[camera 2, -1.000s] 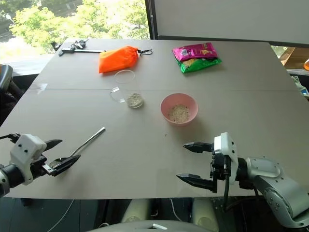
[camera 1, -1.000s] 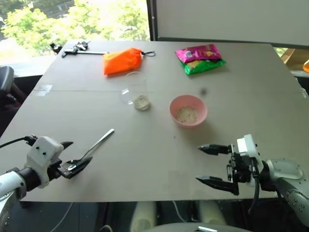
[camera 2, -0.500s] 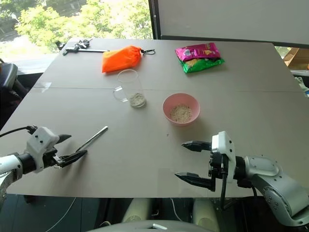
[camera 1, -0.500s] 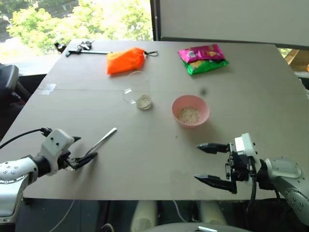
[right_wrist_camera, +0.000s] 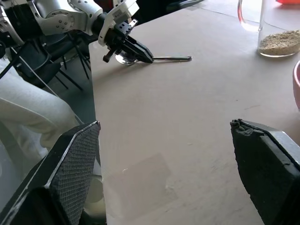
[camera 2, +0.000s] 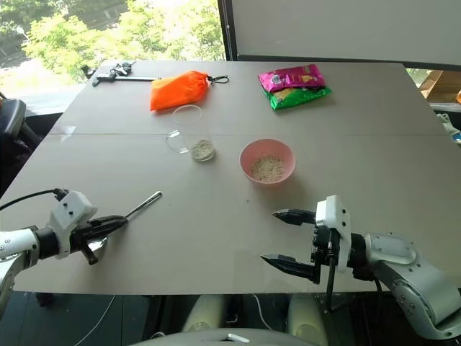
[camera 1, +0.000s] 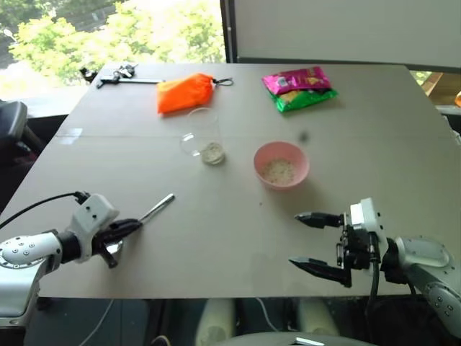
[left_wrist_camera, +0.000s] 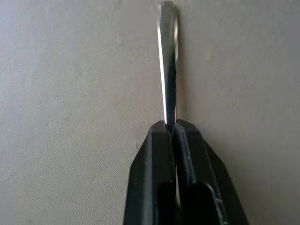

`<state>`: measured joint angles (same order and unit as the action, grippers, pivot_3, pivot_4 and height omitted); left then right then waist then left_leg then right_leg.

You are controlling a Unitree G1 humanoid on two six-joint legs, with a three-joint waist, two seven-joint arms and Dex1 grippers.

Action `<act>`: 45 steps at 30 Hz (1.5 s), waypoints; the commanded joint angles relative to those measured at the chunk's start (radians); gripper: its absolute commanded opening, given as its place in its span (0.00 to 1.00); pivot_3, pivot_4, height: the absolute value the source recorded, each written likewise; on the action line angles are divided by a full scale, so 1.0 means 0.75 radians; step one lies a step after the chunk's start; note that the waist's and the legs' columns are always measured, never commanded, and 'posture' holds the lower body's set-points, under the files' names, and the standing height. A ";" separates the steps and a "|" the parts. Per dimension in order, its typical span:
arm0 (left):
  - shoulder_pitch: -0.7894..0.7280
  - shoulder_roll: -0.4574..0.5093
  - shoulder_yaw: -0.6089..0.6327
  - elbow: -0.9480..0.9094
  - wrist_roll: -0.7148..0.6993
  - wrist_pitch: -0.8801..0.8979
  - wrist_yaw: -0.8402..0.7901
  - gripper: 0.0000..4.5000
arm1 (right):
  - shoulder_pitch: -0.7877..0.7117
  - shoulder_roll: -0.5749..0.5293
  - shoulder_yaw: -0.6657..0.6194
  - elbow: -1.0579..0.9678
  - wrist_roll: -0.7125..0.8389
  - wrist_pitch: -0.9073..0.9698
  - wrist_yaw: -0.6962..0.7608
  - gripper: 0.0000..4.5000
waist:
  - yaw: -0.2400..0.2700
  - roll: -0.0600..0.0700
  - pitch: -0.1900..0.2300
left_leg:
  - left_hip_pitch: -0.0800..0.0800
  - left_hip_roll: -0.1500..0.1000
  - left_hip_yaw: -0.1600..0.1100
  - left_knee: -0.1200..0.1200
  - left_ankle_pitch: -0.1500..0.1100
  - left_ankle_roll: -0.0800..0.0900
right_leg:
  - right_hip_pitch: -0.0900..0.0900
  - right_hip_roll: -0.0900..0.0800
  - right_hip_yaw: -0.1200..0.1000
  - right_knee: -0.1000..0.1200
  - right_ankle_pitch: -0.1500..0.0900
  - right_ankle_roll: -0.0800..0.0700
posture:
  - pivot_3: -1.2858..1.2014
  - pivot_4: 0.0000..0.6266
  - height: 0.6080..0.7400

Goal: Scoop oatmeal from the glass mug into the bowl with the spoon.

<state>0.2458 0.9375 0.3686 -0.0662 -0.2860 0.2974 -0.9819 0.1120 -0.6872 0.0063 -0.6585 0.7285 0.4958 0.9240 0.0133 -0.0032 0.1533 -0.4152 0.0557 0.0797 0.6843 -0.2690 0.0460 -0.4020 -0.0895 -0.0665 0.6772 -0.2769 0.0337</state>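
I should next grip the spoon with my right gripper by its handle's bare end point(camera 1: 164, 202) point(right_wrist_camera: 181, 58), since my left gripper's fingers cover the spoon close to its bowl.
The silver spoon point(camera 1: 160, 206) lies on the grey table near its front left. My left gripper point(camera 1: 134, 225) is shut on the handle close to the spoon's bowl, and the handle point(left_wrist_camera: 168, 61) runs out past the fingertips. Further back the glass mug point(camera 1: 204, 134) stands upright, holding a little oatmeal point(camera 1: 212, 153) at its bottom. The pink bowl point(camera 1: 282, 164), to the right of the mug, also holds some oatmeal point(camera 1: 279, 171). My right gripper point(camera 1: 296, 240) hovers open at the front right, pointing left, with nothing between its fingers.
At the back of the table point(camera 1: 374, 144) lie an orange pouch point(camera 1: 185, 92), a pink and green snack bag point(camera 1: 299, 86) and a black tool point(camera 1: 119, 73). The table's front edge runs just under both grippers.
My left gripper, open around the spoon a second ago, has edged forward and shut on the handle. The right arm has stayed still.
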 commanded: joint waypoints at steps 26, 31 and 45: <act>-0.282 -0.569 -0.409 -0.735 -0.320 0.119 0.342 0.00 | -0.467 0.339 0.052 0.067 0.449 0.526 -0.743 1.00 | -0.001 -0.011 0.004 | -0.004 -0.002 -0.001 0.003 0.001 -0.001 | 0.001 0.005 0.000 0.002 0.003 0.004 | 0.52 0.24 0.66; -0.337 -0.605 -0.525 -0.678 -0.262 0.057 0.319 0.00 | -0.615 0.473 0.022 0.187 0.614 0.651 -0.971 1.00 | -0.003 -0.010 0.004 | -0.005 -0.002 0.001 0.003 0.002 -0.002 | 0.000 0.009 0.002 0.002 0.003 0.004 | 0.52 0.24 0.66; -0.353 -0.608 -0.574 -0.516 -0.092 -0.140 0.298 0.00 | -0.754 0.555 -0.064 0.274 0.873 0.671 -1.287 0.35 | -0.003 -0.010 0.004 | -0.008 -0.001 0.001 0.003 0.002 -0.002 | -0.004 0.011 0.002 0.003 0.004 0.005 | 0.52 0.24 0.66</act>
<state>-0.0139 0.4900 -0.0625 -0.4493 -0.3605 0.2267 -0.7678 -0.4447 -0.2643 -0.0388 -0.4202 1.3486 0.9990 -0.0466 0.0114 -0.0107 0.1565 -0.4213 0.0548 0.0805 0.6864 -0.2677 0.0448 -0.4048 -0.0814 -0.0650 0.6794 -0.2743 0.0373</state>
